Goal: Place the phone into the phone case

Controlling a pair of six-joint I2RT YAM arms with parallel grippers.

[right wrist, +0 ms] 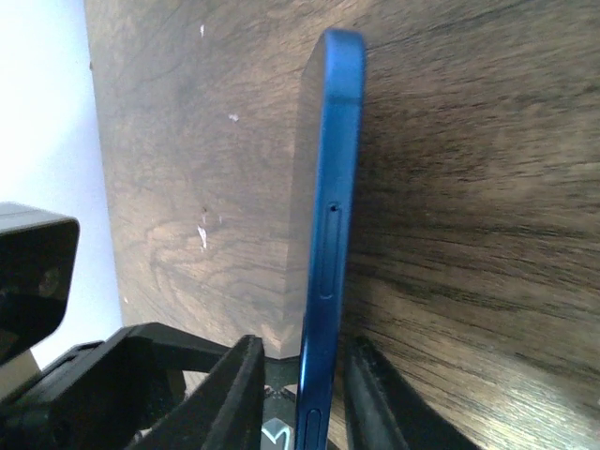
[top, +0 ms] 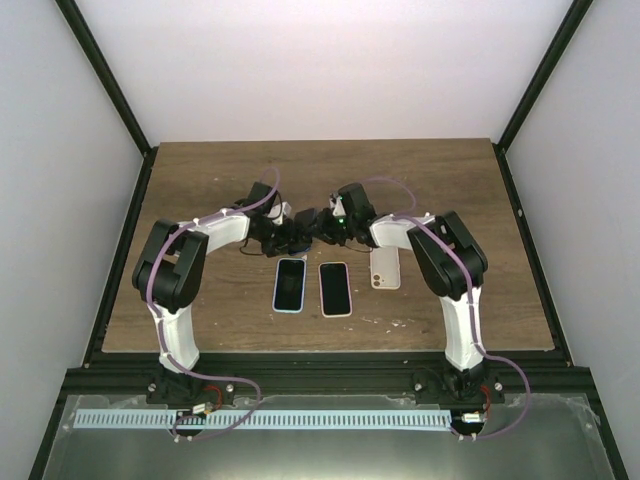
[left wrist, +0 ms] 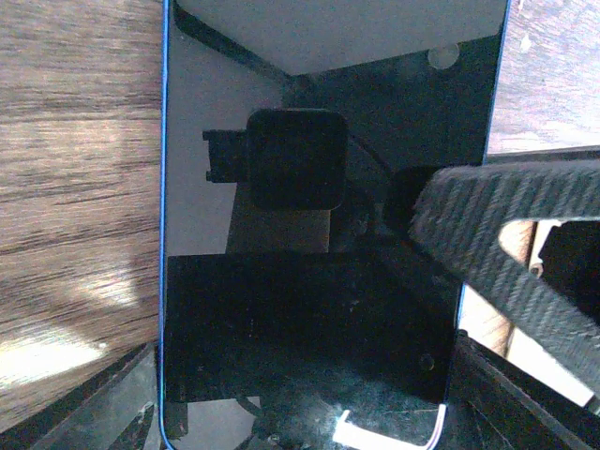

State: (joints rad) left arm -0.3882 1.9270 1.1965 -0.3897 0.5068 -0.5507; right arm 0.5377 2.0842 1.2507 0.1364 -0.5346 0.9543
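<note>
I would leave the dark blue phone with my left gripper if I lifted my right gripper now, because the fingers of my right gripper are open around its edge.
A dark blue phone is held up off the table, its black screen facing the left wrist camera. My left gripper has a finger at each long side of the phone and is shut on it. In the right wrist view the phone shows edge-on between my right gripper's fingers. One finger touches it and the other stands a little off, so the gripper is open. That right finger crosses the phone's right edge. A pale case lies flat by the right arm. In the top view both grippers meet mid-table.
Two more phones lie flat in front of the grippers, one with a light blue rim and one with a pink rim. The wooden table is framed by black rails and white walls.
</note>
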